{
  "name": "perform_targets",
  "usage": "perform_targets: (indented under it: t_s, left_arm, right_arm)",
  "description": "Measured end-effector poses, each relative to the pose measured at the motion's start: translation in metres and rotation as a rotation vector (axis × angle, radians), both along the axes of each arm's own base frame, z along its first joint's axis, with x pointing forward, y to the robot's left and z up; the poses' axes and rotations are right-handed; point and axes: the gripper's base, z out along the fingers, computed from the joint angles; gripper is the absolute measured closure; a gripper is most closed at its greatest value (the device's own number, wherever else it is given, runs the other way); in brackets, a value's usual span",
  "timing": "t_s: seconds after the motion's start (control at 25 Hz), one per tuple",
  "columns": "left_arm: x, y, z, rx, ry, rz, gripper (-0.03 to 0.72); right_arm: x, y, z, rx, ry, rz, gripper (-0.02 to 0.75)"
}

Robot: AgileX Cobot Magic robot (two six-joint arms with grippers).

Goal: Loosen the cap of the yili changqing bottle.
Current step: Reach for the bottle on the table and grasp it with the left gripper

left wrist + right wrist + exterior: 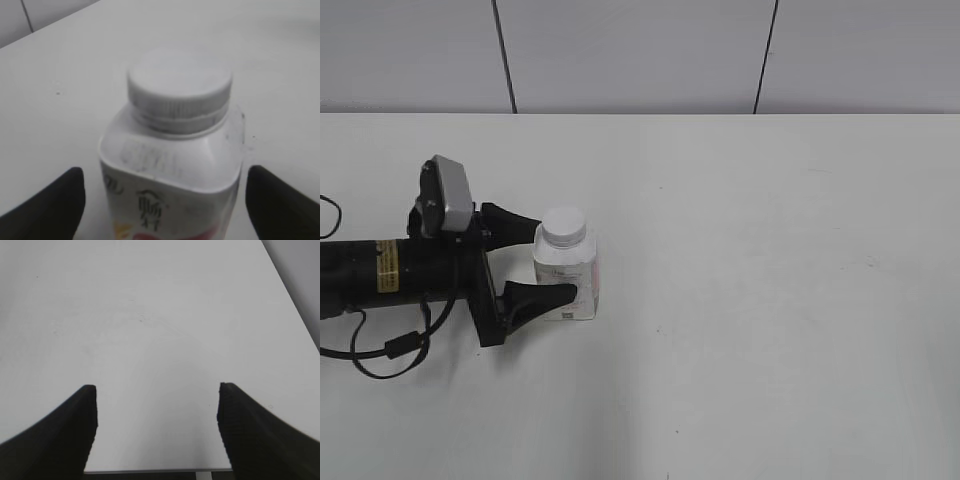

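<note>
The bottle's ribbed cap has to stay free to be loosened, so my left gripper needs to grab the bottle by its body (pixel 567 282).
The yili changqing bottle (pixel 566 283) stands upright on the white table, left of centre, its white cap (pixel 563 226) screwed on. In the left wrist view the bottle (pixel 172 172) fills the middle, with the ribbed cap (pixel 179 85) on top and pink-red print low on the label. My left gripper (pixel 555 260) is open with one finger on each side of the bottle's body; narrow gaps show between the fingers (pixel 165 175) and the bottle. My right gripper (pixel 157 390) is open and empty over bare table; it is out of the exterior view.
The white table (pixel 770 300) reaches to a grey panelled wall (pixel 640 50) at the back. A black cable (pixel 390 350) loops under the left arm. The right wrist view shows the table's edge (pixel 150 471) just under the fingers.
</note>
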Motion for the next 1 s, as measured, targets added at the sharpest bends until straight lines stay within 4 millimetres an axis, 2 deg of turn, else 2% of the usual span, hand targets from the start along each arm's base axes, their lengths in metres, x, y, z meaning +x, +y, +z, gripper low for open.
perform_targets:
  t_s: [0.16, 0.4, 0.52, 0.72, 1.0]
  left_arm:
    - [0.0008, -0.0098, -0.0075, 0.001, 0.015, -0.026, 0.093]
    - [0.0004, -0.0101, -0.0116, 0.023, 0.028, -0.023, 0.113]
    - [0.0004, -0.0101, -0.0117, 0.024, 0.028, -0.022, 0.149]
    - [0.0009, -0.0099, -0.0118, 0.024, 0.029, -0.016, 0.268]
    - [0.0009, -0.0100, -0.0117, 0.024, 0.028, -0.017, 0.270]
  right_arm:
    - [0.0000, 0.0000, 0.0000, 0.000, 0.000, 0.000, 0.150]
    - [0.0000, 0.0000, 0.0000, 0.000, 0.000, 0.000, 0.150]
    - [0.0000, 0.0000, 0.0000, 0.000, 0.000, 0.000, 0.150]
    - [0.0001, -0.0010, 0.0000, -0.010, 0.000, -0.007, 0.150]
    - [0.0001, -0.0010, 0.0000, -0.010, 0.000, -0.007, 0.150]
